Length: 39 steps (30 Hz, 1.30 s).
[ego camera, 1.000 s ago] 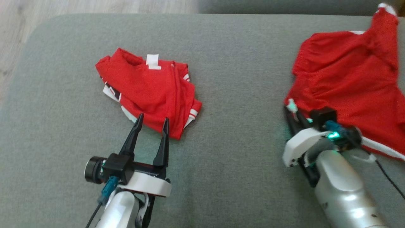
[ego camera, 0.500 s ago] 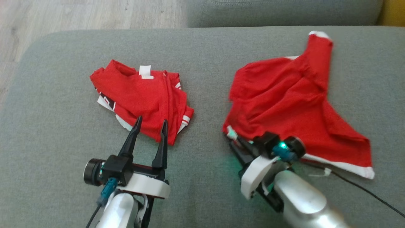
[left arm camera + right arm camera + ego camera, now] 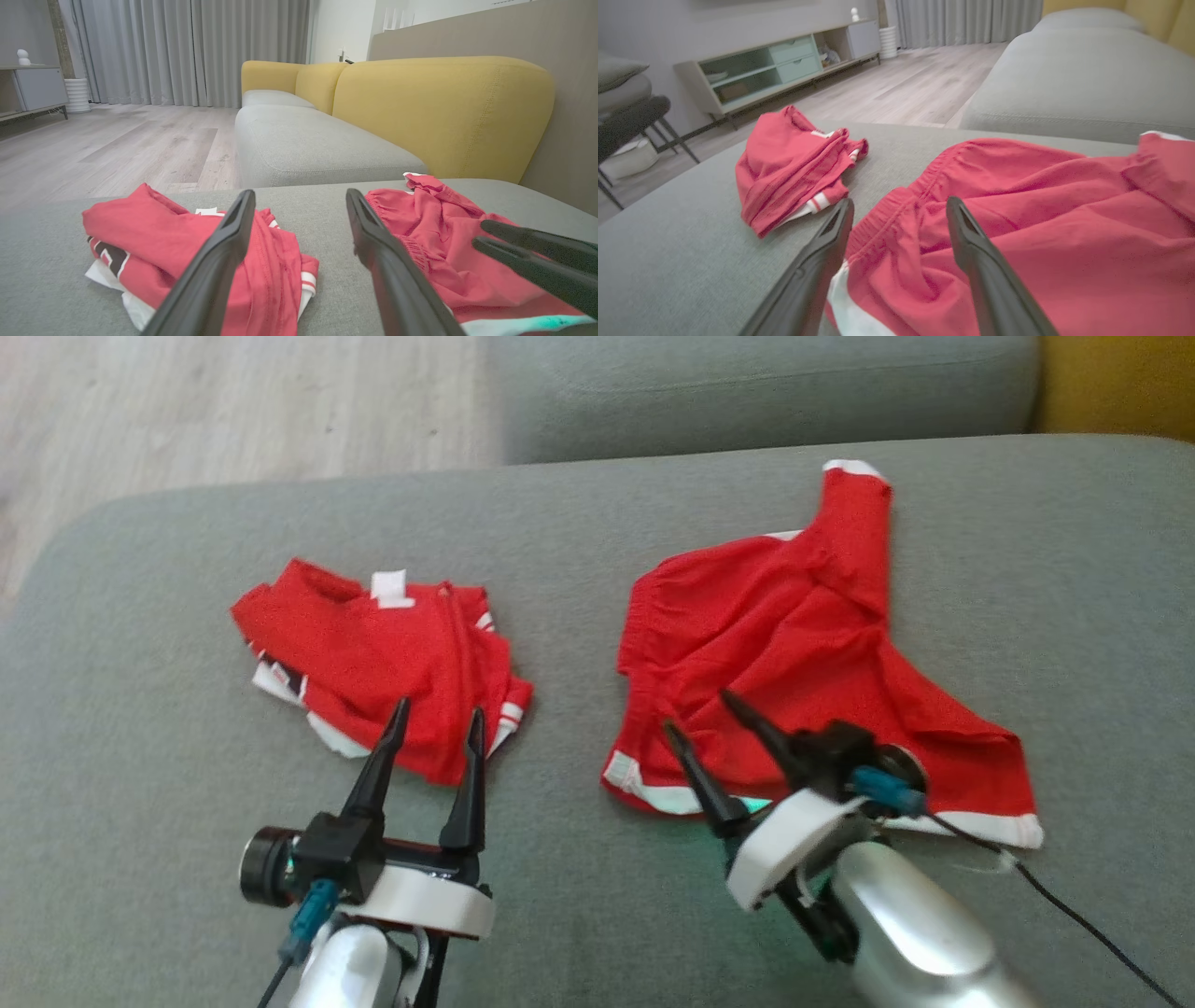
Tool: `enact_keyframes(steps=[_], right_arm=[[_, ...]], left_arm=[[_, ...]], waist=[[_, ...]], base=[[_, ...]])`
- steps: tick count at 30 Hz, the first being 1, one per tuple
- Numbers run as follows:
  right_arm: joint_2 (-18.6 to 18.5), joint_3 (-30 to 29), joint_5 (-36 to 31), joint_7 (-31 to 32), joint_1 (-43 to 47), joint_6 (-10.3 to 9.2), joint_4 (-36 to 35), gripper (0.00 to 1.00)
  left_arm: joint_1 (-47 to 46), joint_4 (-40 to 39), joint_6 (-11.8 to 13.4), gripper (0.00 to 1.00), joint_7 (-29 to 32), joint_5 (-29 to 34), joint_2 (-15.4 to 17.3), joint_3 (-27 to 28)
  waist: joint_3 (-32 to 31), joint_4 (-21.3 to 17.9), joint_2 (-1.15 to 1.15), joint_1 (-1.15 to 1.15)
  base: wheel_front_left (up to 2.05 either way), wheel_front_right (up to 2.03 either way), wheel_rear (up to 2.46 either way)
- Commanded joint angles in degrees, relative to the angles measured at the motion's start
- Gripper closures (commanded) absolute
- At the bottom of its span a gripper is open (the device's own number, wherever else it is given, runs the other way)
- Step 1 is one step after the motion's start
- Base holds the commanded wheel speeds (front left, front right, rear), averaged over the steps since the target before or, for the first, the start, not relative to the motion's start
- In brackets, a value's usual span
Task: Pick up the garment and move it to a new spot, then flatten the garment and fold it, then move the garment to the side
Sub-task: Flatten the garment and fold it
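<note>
My left gripper grabs the red shorts point(image 3: 784, 650) by the waistband's corner point(image 3: 622, 773) at the white side stripe next, to lift and flatten the shorts.
The garment point(image 3: 803, 644), red shorts with white trim, lies crumpled on the grey cushion point(image 3: 140, 728), one leg pointing away from me. My right gripper point(image 3: 697, 711) hovers open over its near left corner, fingers spread and holding nothing; in the right wrist view the right gripper point(image 3: 901, 200) straddles the elastic waistband of the garment point(image 3: 1041, 210). My left gripper point(image 3: 440, 707) is open, its tips at the near edge of a folded red garment point(image 3: 373, 644). The left wrist view has the left gripper point(image 3: 300, 192) between the folded piece point(image 3: 154, 233) and the shorts point(image 3: 434, 224).
A second grey seat point(image 3: 747, 392) adjoins the cushion's far side, with a yellow backrest point(image 3: 444, 107) along the right. Wooden floor point(image 3: 233, 411) lies beyond the cushion's rounded left edge. A black cable point(image 3: 1074, 915) trails from my right wrist.
My right gripper dragged the shorts leftward, close to the folded garment, then opened and let go of the corner. The head camera also shifted. The left arm stayed put.
</note>
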Motion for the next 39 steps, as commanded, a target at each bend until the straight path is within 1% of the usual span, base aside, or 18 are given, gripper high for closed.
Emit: enact_keyframes(steps=[1,5,8,13,16,18,21,27,29,34,39], right_arm=[[0.2,-0.6,-0.5,-0.7,0.4,-0.04,-2.5,0.00],[-1.3,-7.9,-2.2,-0.8,3.9,-0.04,-8.2,0.00],[-1.6,-16.0,-4.3,-0.8,7.1,-0.04,-12.0,0.00],[-0.3,-31.6,-11.5,-0.8,12.7,-0.04,-16.3,0.00],[0.7,-37.3,-14.9,-0.8,16.1,-0.04,-17.1,0.00],[0.9,-38.3,-16.1,-0.8,17.6,-0.04,-17.9,0.00],[1.0,-38.0,-14.2,-0.8,18.2,-0.04,-19.3,0.00],[1.0,-37.1,-12.5,-0.8,18.1,-0.04,-20.3,0.00],[1.0,-37.1,-12.5,-0.8,18.1,-0.04,-20.2,0.00],[1.1,-36.3,-11.9,-0.8,17.6,-0.04,-19.7,0.00],[1.1,-35.8,-11.3,-0.8,16.9,-0.04,-19.2,0.00]], left_arm=[[-0.7,-2.1,0.3,0.00,-0.5,-0.1,0.1,2.3],[-0.4,-2.7,0.3,0.00,-0.5,-0.2,0.1,2.5],[-0.3,-3.0,0.5,0.00,-0.5,-0.3,0.1,2.6],[-0.5,-3.1,0.1,0.00,-0.5,-0.4,0.1,1.9],[-1.0,-2.7,-0.1,0.00,-0.5,-0.5,0.1,1.1],[-1.3,-2.3,-0.3,0.00,-0.5,-0.7,0.1,0.6],[-1.9,-1.4,-1.0,0.00,-0.5,-0.4,0.1,0.0],[-3.6,2.7,-4.1,0.00,-0.5,0.8,0.1,-3.1],[-4.0,4.0,-4.6,0.00,-0.5,0.9,0.1,-3.9],[-7.2,9.9,-6.0,0.00,2.9,1.3,0.9,-6.9],[-10.2,13.3,-6.8,0.00,4.9,0.6,1.7,-9.2]], waist=[[-0.9,-1.2,0.00,0.01],[-1.5,-3.2,0.00,0.01],[-1.9,-4.5,0.00,0.01],[-2.0,-5.9,0.00,0.01],[-1.7,-6.1,0.00,0.01],[-1.3,-6.3,0.00,0.01],[-0.6,-6.8,0.00,0.01],[1.1,-7.3,0.00,0.01],[1.4,-7.3,0.00,0.01],[3.4,-8.0,0.00,0.01],[4.9,-8.9,0.00,0.01]], base=[[0.00,0.00,0.00],[0.00,0.00,0.00],[0.00,0.00,0.00],[0.00,0.00,0.00],[0.00,0.00,0.00],[0.00,0.00,0.00],[0.00,0.00,0.00],[0.00,0.00,0.00],[0.00,0.00,0.00],[0.00,0.00,0.00],[0.00,0.00,0.00]])
